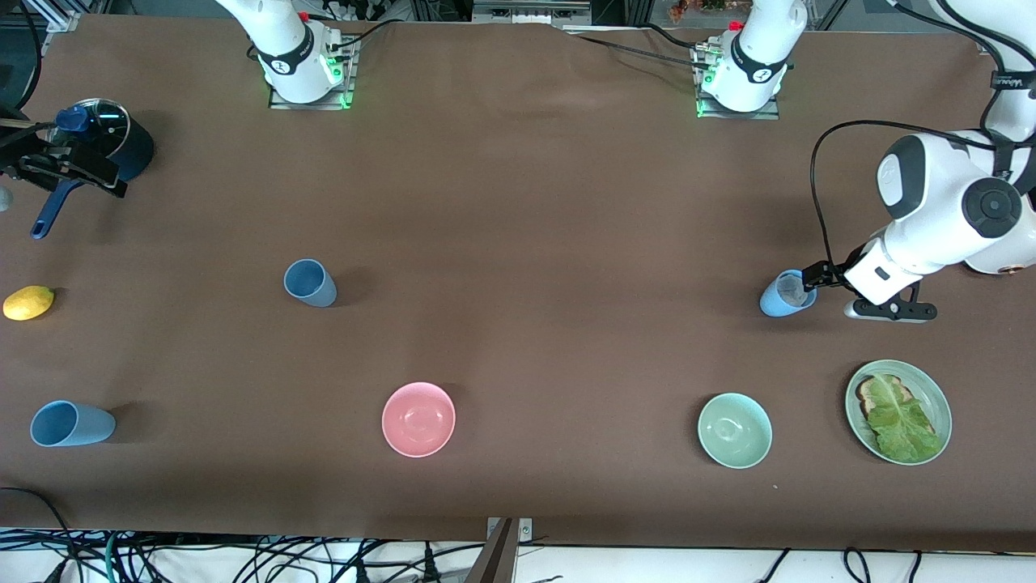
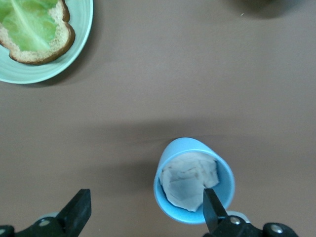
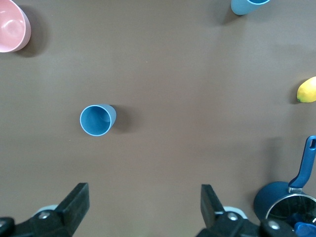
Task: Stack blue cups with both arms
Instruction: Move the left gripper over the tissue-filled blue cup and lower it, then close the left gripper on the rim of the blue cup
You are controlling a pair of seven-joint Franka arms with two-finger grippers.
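Observation:
The left gripper's fingers are above the blue cup's rim (image 1: 772, 287) and would miss the cup's rim if they closed now. The left gripper should go lower first, then close on the cup's rim.
Three blue cups are on the brown table. One (image 1: 309, 282) stands mid-table toward the right arm's end and shows in the right wrist view (image 3: 98, 120). A second (image 1: 71, 423) is nearer the front camera, at that end's edge, and is partly seen in the right wrist view (image 3: 247, 5). The third (image 1: 781, 300), toward the left arm's end, has crumpled white paper in it. My left gripper (image 1: 809, 279) is open at this cup (image 2: 195, 180): one finger (image 2: 212, 210) is over its mouth, the other (image 2: 76, 212) is well beside it. My right gripper (image 1: 65, 162) is open and empty, up over the dark blue pot.
A dark blue long-handled pot (image 1: 113, 146) and a yellow lemon (image 1: 28, 303) sit at the right arm's end. A pink bowl (image 1: 418, 419) and a mint-green bowl (image 1: 735, 430) stand nearer the front camera. A green plate (image 1: 939, 397) with bread and lettuce is beside the mint bowl.

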